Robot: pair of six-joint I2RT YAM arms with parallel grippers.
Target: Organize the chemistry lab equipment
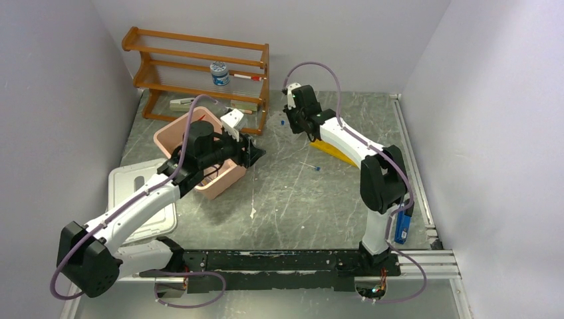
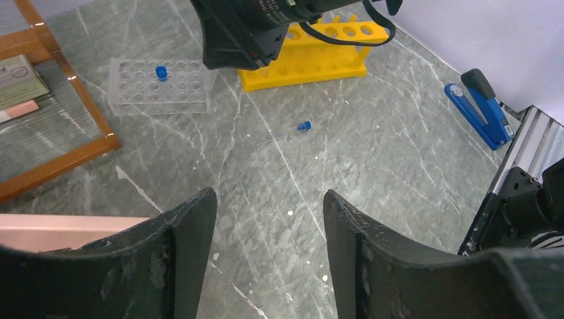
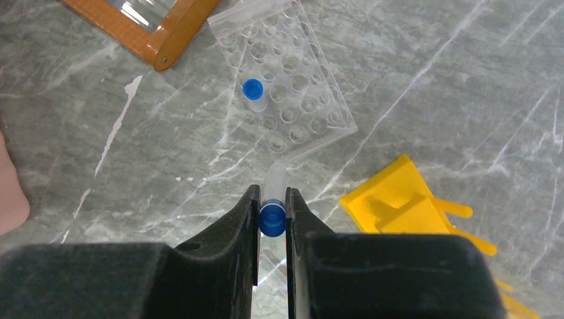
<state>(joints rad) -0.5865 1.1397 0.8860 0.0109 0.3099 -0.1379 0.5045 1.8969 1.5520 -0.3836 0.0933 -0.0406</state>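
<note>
The tube's lower end hangs short of the clear rack's holes, so the tube would fall outside if I opened now. My right gripper should first move the tube about 6 cm down and about 2 cm outward, into one of the holes.
My right gripper [image 3: 272, 193] is shut on a blue-capped thin tube [image 3: 273, 218], held upright just above the near edge of a clear holed rack [image 3: 302, 100]. One blue-capped tube [image 3: 253, 89] stands in that rack. The yellow holed rack [image 3: 402, 207] lies just right of the gripper. Another blue-capped tube [image 2: 300, 127] lies loose on the table between the arms. My left gripper [image 2: 269, 196] is open with only bare table between its fingers. In the top view the left gripper [image 1: 255, 150] hangs beside the pink bin [image 1: 174, 131], and the right gripper [image 1: 294, 123] is at the back centre.
A wooden shelf [image 1: 199, 70] stands at the back left with a small jar [image 1: 219, 73] on it. A white lid [image 1: 140, 193] lies left of the pink bin. A blue stapler [image 2: 480, 109] rests near the right rail [image 1: 416, 173].
</note>
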